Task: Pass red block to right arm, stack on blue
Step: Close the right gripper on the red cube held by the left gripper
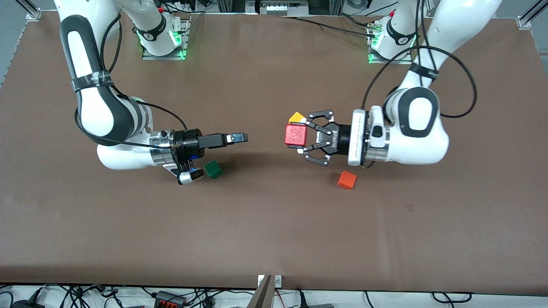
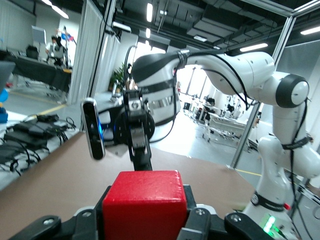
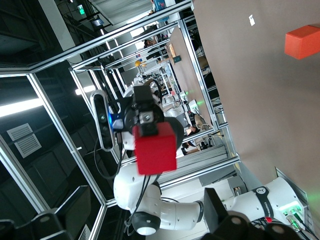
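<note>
I should next use my right gripper to grab the red block (image 1: 295, 134) by its opposite sides, so that it can be stacked flat on the blue cube.
My left gripper (image 1: 299, 136) is shut on the red block (image 1: 295, 134) and holds it in the air over the middle of the table. The block fills the bottom of the left wrist view (image 2: 145, 205) between the jaws, and it shows in the right wrist view (image 3: 155, 148). My right gripper (image 1: 244, 137) is open and empty. It points at the red block with a gap between them, and it shows in the left wrist view (image 2: 140, 150). The blue cube is wholly hidden under the right arm.
A green cube (image 1: 212, 169) lies on the table beside the right wrist. An orange cube (image 1: 346, 179) lies nearer the front camera than the left gripper, and it shows in the right wrist view (image 3: 302, 41). A yellow cube (image 1: 296, 116) lies partly hidden by the red block.
</note>
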Available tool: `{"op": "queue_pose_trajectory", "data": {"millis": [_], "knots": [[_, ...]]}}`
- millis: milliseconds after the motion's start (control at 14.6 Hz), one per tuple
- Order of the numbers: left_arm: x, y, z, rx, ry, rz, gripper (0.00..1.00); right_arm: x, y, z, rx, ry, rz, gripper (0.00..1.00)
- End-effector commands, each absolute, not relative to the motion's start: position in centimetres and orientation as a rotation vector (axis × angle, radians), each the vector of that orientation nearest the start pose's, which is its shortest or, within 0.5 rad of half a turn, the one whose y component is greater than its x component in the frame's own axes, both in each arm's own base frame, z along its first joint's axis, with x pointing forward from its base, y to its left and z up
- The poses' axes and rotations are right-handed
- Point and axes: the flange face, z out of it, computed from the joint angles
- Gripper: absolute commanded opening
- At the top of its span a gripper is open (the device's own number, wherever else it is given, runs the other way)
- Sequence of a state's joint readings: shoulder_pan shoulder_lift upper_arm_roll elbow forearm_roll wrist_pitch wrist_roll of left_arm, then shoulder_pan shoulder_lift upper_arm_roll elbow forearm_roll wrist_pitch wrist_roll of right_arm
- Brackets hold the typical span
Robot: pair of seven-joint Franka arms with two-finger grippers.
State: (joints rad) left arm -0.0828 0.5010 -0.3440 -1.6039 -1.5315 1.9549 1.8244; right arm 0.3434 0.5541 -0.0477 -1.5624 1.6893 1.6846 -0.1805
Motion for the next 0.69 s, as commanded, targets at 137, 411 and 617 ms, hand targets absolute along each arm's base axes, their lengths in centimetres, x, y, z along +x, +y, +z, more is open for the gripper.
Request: {"op": "queue_pose_trajectory", "data": {"millis": [137,411,617], "knots": [[62.0,-33.7,41.3,1.34,-1.068,1.055,0.03,63.0,33.2,37.6,-1.559,0.179,0.407,1.0],[61.5,-35.5,40.3,1.385,-1.038,1.062,0.03,62.4,35.4,37.9,-1.529,0.216,0.404,1.0],[61.5,-35.7,40.5,1.381,-1.037,1.064,0.03,62.4,35.3,37.8,-1.529,0.209,0.396,1.0]]}}
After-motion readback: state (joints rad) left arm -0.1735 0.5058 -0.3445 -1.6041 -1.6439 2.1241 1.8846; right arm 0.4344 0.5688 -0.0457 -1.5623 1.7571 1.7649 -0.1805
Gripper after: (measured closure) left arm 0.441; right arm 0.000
